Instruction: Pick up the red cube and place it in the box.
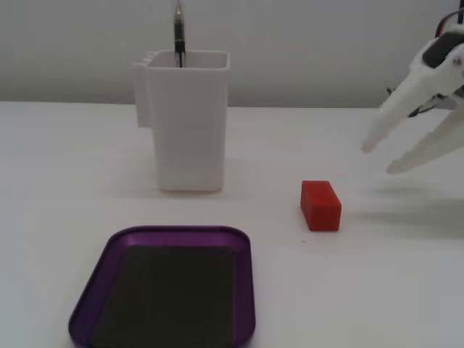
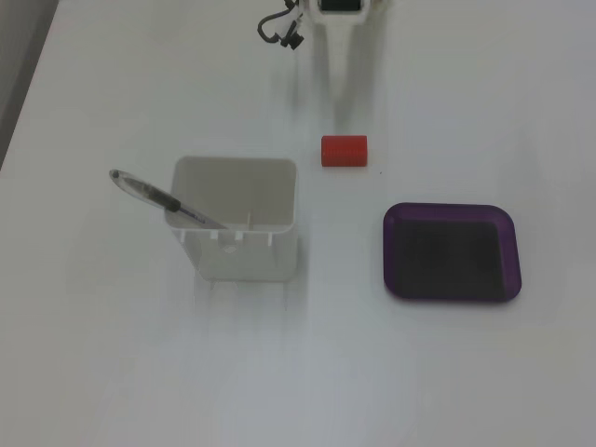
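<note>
The red cube needs to go in the purple box (image 1: 165,293). My gripper needs to grab the red cube (image 1: 320,205) by its two long opposite sides next, and then place it there.
The red cube (image 1: 320,205) lies on the white table, to the right of the white container; it also shows in the top-down fixed view (image 2: 345,150). The box, a shallow purple tray (image 1: 87,304) with a dark grey floor, is empty at the front in a fixed view and right of centre from above (image 2: 510,251). My gripper (image 1: 378,158) comes in from the right edge, open and empty, with its white fingers spread. It hovers above the table, right of the cube and apart from it. From above, the arm (image 2: 341,7) enters at the top edge, and its white fingers barely show against the table.
A tall white plastic container (image 1: 190,123) stands behind the tray with a pen (image 2: 158,197) leaning in it. A dark cable (image 2: 279,33) shows beside my gripper. The table is plain white.
</note>
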`<state>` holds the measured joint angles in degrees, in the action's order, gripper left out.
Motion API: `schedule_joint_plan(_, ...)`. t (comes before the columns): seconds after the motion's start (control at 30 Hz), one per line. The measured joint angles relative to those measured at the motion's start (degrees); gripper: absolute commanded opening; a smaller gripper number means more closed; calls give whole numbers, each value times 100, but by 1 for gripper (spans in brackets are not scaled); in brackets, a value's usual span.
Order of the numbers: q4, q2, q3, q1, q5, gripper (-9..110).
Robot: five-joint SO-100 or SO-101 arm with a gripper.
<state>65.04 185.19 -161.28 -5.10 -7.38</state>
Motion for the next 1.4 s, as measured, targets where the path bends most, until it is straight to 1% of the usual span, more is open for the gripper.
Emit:
schedule_joint_plan(0.17,-9,-2021,1433,44,-299,12)
schedule_joint_plan(0.37,-18,-4790,3270,141,-316,23)
schedule_joint_plan(0.47,-18,-5906,3832,88,-316,23)
schedule_joint_plan(0.57,-26,-6759,4061,79,-316,23)
schedule_joint_plan(0.73,-290,-7444,4166,88,-316,23)
schedule_joint_plan(1.33,-1160,-8684,4192,79,-334,23)
schedule_joint_plan(1.4,-1204,-8754,4228,70,-325,20)
